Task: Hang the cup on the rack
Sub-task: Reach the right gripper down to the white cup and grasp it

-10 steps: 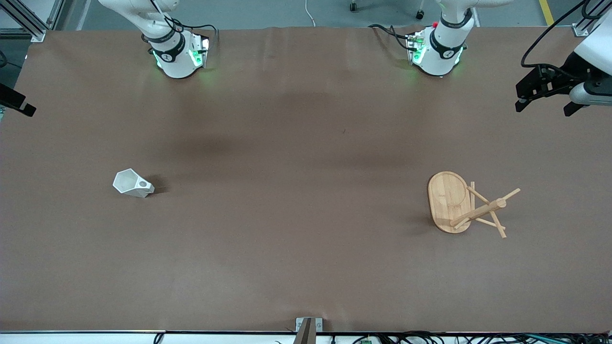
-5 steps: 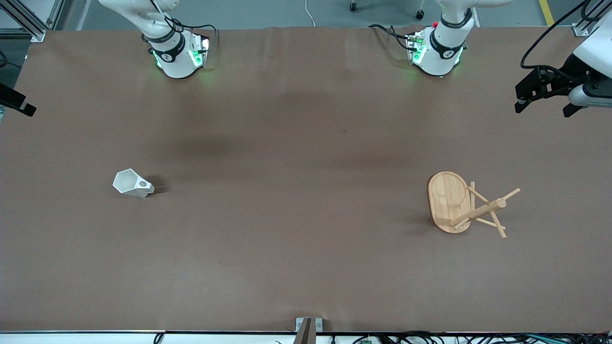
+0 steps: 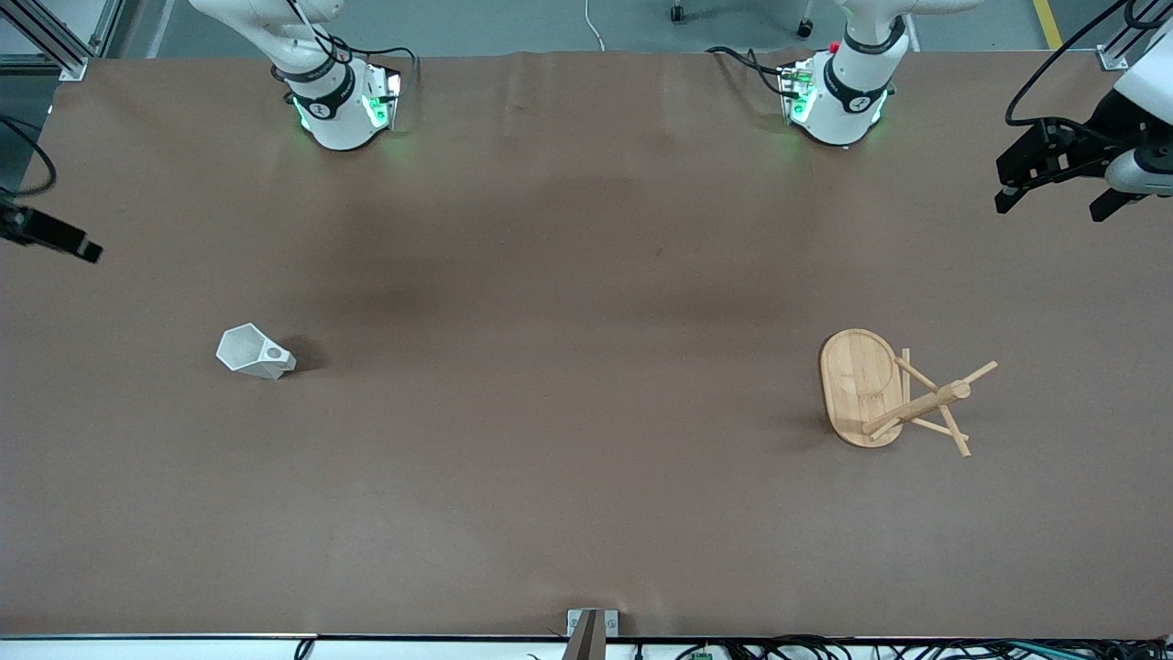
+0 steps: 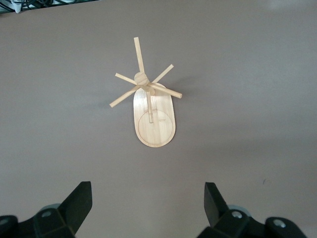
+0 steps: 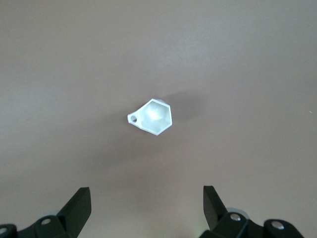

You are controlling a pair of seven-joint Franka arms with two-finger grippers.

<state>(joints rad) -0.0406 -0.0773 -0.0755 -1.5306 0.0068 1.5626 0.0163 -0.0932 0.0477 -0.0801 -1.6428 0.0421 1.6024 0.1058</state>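
The right gripper reaches the cup and grabs its open rim (image 3: 225,342) next, which leaves the white faceted cup's holed handle (image 3: 277,356) free for the left gripper to take.
The white faceted cup (image 3: 255,353) (image 5: 154,116) stands upright on the brown table, toward the right arm's end, with its opening facing up. The bamboo rack (image 3: 884,392) (image 4: 148,99) stands on its oval base toward the left arm's end, pegs spreading from its post. My left gripper (image 3: 1052,203) (image 4: 148,198) hangs open and empty over the table's edge at the left arm's end, apart from the rack. My right gripper (image 5: 147,198) is open and empty; the front view shows only one black finger (image 3: 64,240), over the edge at the right arm's end.
Both arm bases (image 3: 339,105) (image 3: 834,101) stand along the table edge farthest from the front camera. A small metal bracket (image 3: 591,628) sits at the edge nearest that camera. Brown table covering (image 3: 568,367) spreads bare between cup and rack.
The right gripper's finger has come in over the table and toward the front camera. The left gripper has drifted slightly outward. Cup and rack have not moved.
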